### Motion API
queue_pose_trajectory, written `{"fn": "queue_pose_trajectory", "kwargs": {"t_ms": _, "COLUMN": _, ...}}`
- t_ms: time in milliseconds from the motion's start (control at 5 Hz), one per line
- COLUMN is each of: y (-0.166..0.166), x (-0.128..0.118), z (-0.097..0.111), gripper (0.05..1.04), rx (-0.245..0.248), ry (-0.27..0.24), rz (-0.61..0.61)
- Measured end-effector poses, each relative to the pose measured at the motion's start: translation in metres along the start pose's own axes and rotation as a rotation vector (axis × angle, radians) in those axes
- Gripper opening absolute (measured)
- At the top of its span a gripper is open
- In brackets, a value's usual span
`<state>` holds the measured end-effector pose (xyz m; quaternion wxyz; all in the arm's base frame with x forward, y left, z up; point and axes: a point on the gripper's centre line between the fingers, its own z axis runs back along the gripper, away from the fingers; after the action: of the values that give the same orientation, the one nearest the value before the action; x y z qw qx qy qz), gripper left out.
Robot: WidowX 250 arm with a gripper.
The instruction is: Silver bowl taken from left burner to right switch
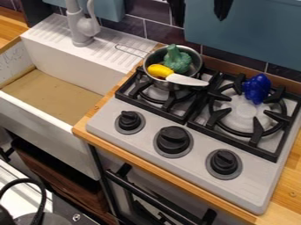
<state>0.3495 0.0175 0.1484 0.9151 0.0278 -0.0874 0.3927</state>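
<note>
The robot needs to bring the silver bowl to the right switch, so its gripper will next grab the bowl by its side beside the yellow knife handle.
My gripper (pixel 199 13) hangs at the top edge, open, its two dark fingers apart with nothing between them. Below and to its left, not touching it, the silver bowl (pixel 159 83) rests upright on the left burner (pixel 169 105). Inside the bowl are a green broccoli-shaped toy (pixel 177 59) and a toy knife (pixel 187 80) with a yellow handle, its pale blade lying over the bowl's right rim. The right switch (pixel 224 162) is a black knob at the stove's front right.
A blue toy (pixel 257 88) lies at the back of the right burner (pixel 221 117). Two more black knobs (pixel 173 139) (pixel 129 121) line the stove front. The sink (pixel 53 94) with its grey faucet (pixel 82 26) is at left. A tiled wall rises behind.
</note>
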Motion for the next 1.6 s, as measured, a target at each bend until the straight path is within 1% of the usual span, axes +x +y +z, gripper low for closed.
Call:
{"fn": "queue_pose_trajectory", "kwargs": {"t_ms": 200, "y": 0.001, "x": -0.003, "z": -0.011, "gripper": 0.999, "rx": 0.022, "ry": 0.023, "rz": -0.005}}
{"fn": "queue_pose_trajectory", "kwargs": {"t_ms": 400, "y": 0.01, "x": 0.009, "z": -0.024, "gripper": 0.999, "rx": -0.002, "ry": -0.001, "rz": -0.007}}
{"fn": "queue_pose_trajectory", "kwargs": {"t_ms": 600, "y": 0.03, "x": 0.024, "z": -0.038, "gripper": 0.999, "rx": -0.029, "ry": -0.008, "rz": -0.007}}
{"fn": "queue_pose_trajectory", "kwargs": {"t_ms": 800, "y": 0.05, "x": 0.038, "z": -0.047, "gripper": 0.999, "rx": -0.064, "ry": -0.005, "rz": -0.016}}
{"fn": "queue_pose_trajectory", "kwargs": {"t_ms": 1000, "y": 0.065, "x": 0.044, "z": -0.057, "gripper": 0.999, "rx": -0.077, "ry": -0.018, "rz": -0.016}}
{"fn": "queue_pose_trajectory", "kwargs": {"t_ms": 1200, "y": 0.071, "x": 0.042, "z": -0.078, "gripper": 0.999, "rx": -0.068, "ry": -0.03, "rz": 0.004}}
{"fn": "queue_pose_trajectory", "kwargs": {"t_ms": 1400, "y": 0.075, "x": 0.04, "z": -0.093, "gripper": 0.999, "rx": -0.069, "ry": -0.01, "rz": 0.039}}
{"fn": "queue_pose_trajectory", "kwargs": {"t_ms": 1600, "y": 0.08, "x": 0.03, "z": -0.108, "gripper": 0.999, "rx": -0.042, "ry": 0.038, "rz": 0.024}}
